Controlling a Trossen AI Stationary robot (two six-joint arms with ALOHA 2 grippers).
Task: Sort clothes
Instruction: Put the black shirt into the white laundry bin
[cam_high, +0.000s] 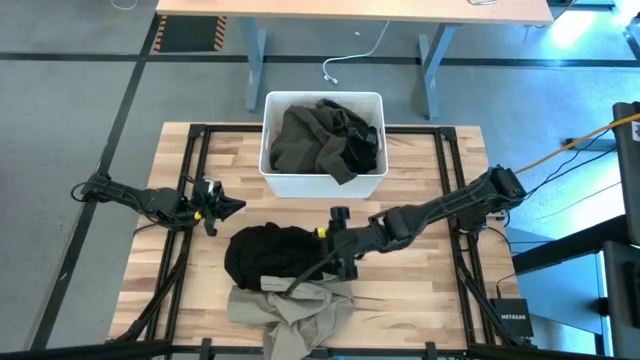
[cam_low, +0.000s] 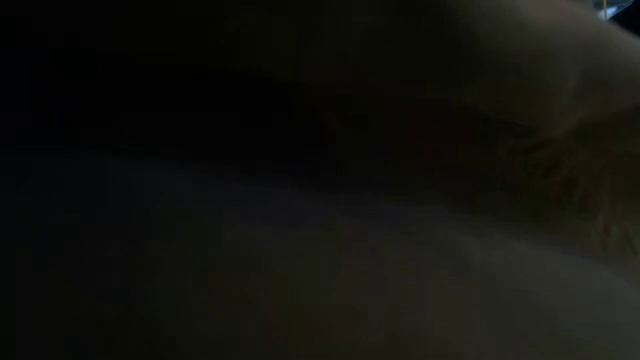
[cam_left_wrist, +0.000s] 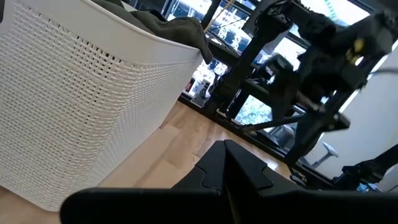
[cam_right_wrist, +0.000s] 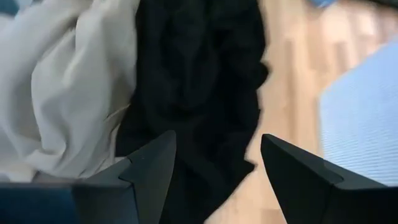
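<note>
The robot's right gripper should next take hold of the black garment (cam_right_wrist: 199, 74) to sort it into the white bin, and it should grab the garment by its bunched edge (cam_right_wrist: 225, 167).
A black garment (cam_high: 262, 256) lies bunched on the table's near middle. A khaki-beige garment (cam_high: 290, 305) lies against its near side, at the table's front edge. Both also show in the right wrist view, the black garment (cam_right_wrist: 199, 74) and the beige garment (cam_right_wrist: 62, 87). A dark olive garment (cam_high: 312, 138) fills the white bin (cam_high: 272, 178), with a black piece (cam_high: 362, 150) beside it. No pink checked shirt is in view. My right gripper (cam_high: 325, 260) is open just over the black garment's right edge (cam_right_wrist: 217, 140). My left gripper (cam_high: 228, 207) is shut and empty, left of the bin.
The white perforated bin (cam_left_wrist: 74, 112) stands at the table's far middle, close to my left gripper. Bare wood (cam_high: 420, 290) lies to the right of the garments. The low view is dark; something close covers it.
</note>
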